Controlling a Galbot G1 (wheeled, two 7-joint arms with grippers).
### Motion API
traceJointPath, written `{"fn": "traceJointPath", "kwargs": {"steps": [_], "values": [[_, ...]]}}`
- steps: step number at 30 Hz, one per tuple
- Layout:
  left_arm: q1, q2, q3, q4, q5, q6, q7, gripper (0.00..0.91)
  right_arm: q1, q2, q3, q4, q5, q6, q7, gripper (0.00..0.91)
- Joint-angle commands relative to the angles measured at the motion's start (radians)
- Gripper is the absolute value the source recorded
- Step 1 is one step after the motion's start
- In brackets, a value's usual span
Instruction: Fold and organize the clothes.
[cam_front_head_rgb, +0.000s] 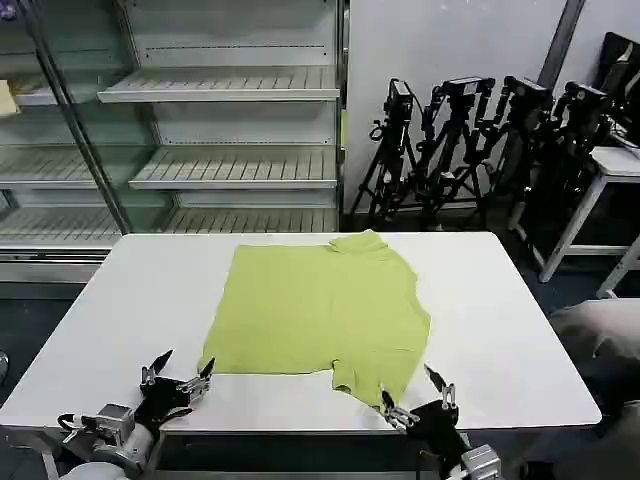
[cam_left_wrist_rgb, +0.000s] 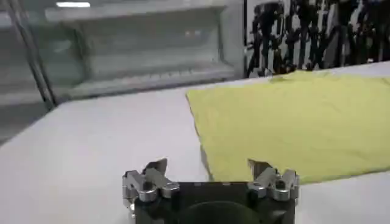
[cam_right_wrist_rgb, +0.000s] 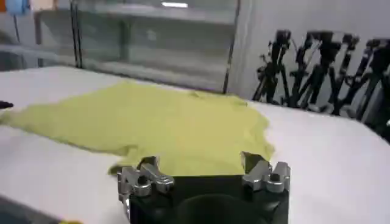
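I should grip the shirt (cam_front_head_rgb: 300, 305) with my left gripper next by its bottom hem corner (cam_front_head_rgb: 205, 367) to fold it, because the edge of the cloth is free there.
The clothes are one lime T-shirt (cam_front_head_rgb: 320, 305) spread flat on the white table (cam_front_head_rgb: 500, 320), with one sleeve toward the far edge and one toward the near edge. My left gripper (cam_front_head_rgb: 187, 363) hovers open at the shirt's near left corner. In the left wrist view that gripper (cam_left_wrist_rgb: 208, 164) has the corner of the shirt (cam_left_wrist_rgb: 292, 122) just ahead of its spread fingers. My right gripper (cam_front_head_rgb: 408, 386) is open at the near sleeve. In the right wrist view the right gripper (cam_right_wrist_rgb: 198, 160) sits right at the edge of the shirt (cam_right_wrist_rgb: 170, 122). Neither gripper holds anything.
Glass-fronted metal shelving (cam_front_head_rgb: 220, 130) stands behind the table. Several black tripods (cam_front_head_rgb: 470, 150) lean against the wall at the back right, next to another white table (cam_front_head_rgb: 610, 165). A beige shape (cam_front_head_rgb: 600, 340) is at the right edge. Bare tabletop lies on both sides of the shirt.
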Motion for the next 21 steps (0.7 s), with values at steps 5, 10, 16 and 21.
{"fn": "traceJointPath", "kwargs": {"steps": [5, 10, 16, 21], "values": [[0.006, 0.003, -0.005, -0.011, -0.071, 0.095, -0.008, 0.907, -0.019, -0.004, -0.028, 0.004, 0.051, -0.074, 0.064, 0.907], [-0.001, 0.005, -0.002, 0.01, -0.071, 0.095, -0.008, 0.907, 0.007, 0.002, -0.042, -0.011, 0.071, -0.095, 0.089, 0.907], [-0.019, 0.004, -0.002, 0.026, -0.083, 0.094, -0.009, 0.222, 0.031, 0.009, -0.063, -0.005, 0.079, -0.121, 0.094, 0.111], [-0.027, 0.003, 0.005, 0.045, -0.088, 0.094, -0.025, 0.01, 0.052, 0.017, -0.075, -0.004, 0.105, -0.138, 0.096, 0.0]]}}
